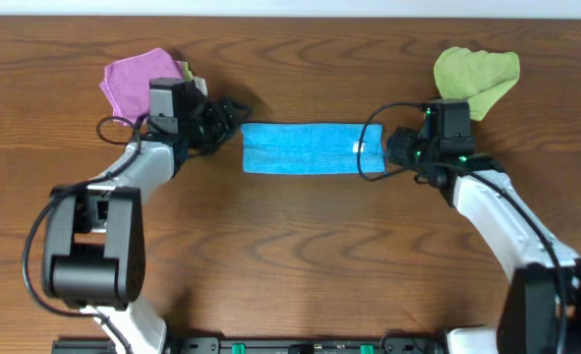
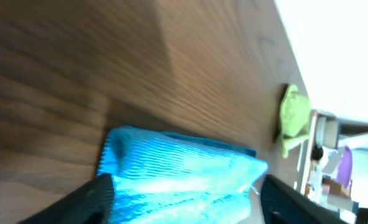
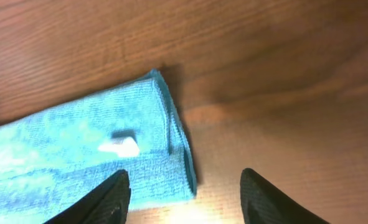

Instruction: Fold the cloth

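My right gripper should next grab the sky-blue cloth's end near the white tag, to fold it over the cloth's opposite end.
The sky-blue cloth (image 1: 312, 147) lies on the table as a long folded strip, with its white tag (image 1: 360, 147) near the right end. My left gripper (image 1: 229, 126) is open at the strip's left end; in the left wrist view the cloth (image 2: 177, 174) lies between the two dark fingers (image 2: 187, 202). My right gripper (image 1: 392, 149) is open at the strip's right end. In the right wrist view the cloth's corner (image 3: 90, 155) with the tag (image 3: 120, 145) lies by the left finger, and the fingers (image 3: 184, 193) hold nothing.
A pink-purple cloth (image 1: 138, 84) lies crumpled behind the left arm. A lime-green cloth (image 1: 475, 77) lies behind the right arm and also shows in the left wrist view (image 2: 294, 115). The wooden table (image 1: 310, 246) extends toward the front edge.
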Motion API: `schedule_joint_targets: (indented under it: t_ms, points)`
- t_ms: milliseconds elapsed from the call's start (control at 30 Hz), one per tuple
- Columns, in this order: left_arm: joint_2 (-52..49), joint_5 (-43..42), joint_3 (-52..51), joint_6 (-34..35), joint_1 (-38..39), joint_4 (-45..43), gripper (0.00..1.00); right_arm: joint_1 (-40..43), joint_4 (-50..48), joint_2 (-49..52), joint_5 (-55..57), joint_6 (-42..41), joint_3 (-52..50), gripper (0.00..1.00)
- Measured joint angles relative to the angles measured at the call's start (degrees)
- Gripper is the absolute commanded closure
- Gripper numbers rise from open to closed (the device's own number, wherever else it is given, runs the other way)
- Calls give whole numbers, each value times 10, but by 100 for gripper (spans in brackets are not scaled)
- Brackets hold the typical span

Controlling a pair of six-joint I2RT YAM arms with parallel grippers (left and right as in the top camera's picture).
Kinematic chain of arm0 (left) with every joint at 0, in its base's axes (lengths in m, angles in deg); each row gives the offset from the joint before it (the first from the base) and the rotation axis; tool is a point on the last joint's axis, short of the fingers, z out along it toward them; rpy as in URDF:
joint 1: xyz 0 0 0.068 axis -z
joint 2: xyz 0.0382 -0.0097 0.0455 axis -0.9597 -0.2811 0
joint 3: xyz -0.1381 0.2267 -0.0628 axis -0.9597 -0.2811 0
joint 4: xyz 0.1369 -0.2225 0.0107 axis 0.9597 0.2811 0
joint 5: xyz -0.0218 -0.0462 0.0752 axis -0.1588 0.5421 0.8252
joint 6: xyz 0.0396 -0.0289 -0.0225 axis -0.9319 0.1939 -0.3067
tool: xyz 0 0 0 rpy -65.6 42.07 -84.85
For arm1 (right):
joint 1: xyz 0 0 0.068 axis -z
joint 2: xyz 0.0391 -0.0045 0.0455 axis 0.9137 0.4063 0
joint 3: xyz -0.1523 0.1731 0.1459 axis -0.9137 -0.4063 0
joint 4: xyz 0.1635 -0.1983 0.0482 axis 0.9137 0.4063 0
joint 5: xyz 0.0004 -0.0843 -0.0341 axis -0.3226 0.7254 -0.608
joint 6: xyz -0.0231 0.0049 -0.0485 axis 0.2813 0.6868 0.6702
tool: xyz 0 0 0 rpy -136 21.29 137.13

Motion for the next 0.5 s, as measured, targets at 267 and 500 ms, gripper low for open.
schedule_joint_targets:
  t_ms: [267,500]
  points:
    - [16,21,2,10,60,4,85,0,67,-8,-44,-58,0,27]
    - [16,123,2,-1,123,24,94,1,15,-8,-88,-115,-49,24]
